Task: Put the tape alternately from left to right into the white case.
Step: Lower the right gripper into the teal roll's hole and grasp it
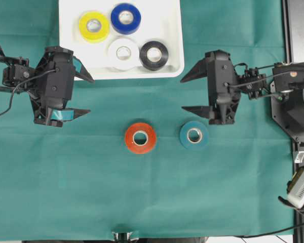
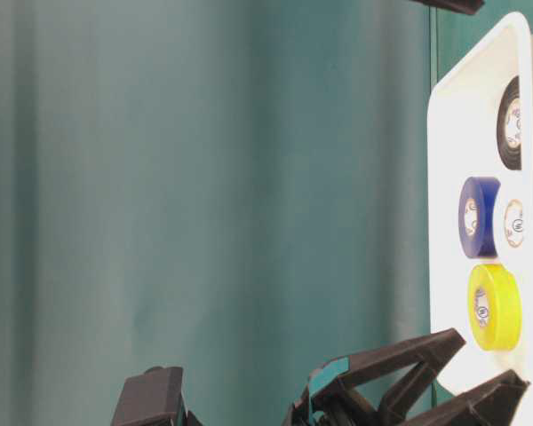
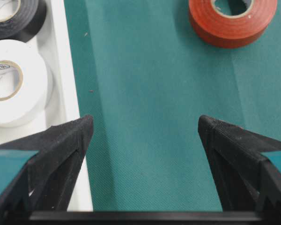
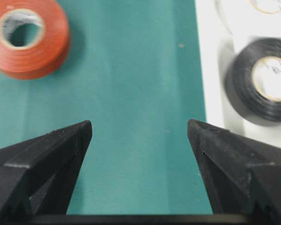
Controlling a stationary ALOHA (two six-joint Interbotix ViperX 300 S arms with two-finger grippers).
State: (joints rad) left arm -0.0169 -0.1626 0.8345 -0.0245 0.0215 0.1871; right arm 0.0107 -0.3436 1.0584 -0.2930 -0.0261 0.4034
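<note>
The teal tape is about as wide as the robot's open fingers, so the right gripper will next grab its ring side [image 1: 195, 125], using the tape's open center hole [image 1: 194, 135].
The white case [image 1: 71, 61] at the top holds four tape rolls: yellow [image 1: 93, 26], blue [image 1: 125, 18], white [image 1: 123, 52] and black [image 1: 154, 54]. A red roll [image 1: 140, 137] and a teal roll [image 1: 194, 134] lie flat on the green cloth below it. My left gripper [image 1: 91, 95] hangs open and empty beside the case's lower left corner. My right gripper [image 1: 182, 94] stands open and empty by the lower right corner, above the teal roll. Between the left jaws [image 3: 145, 121] there is only cloth, with the red roll [image 3: 232, 21] ahead. The right gripper [image 4: 138, 123] also frames bare cloth.
A dark equipment base [image 1: 299, 101] and a whitish panel [image 1: 300, 25] stand past the cloth's right edge. The case rim [image 3: 70, 93] runs just inside my left finger, and the rim [image 4: 208, 70] runs by my right finger.
</note>
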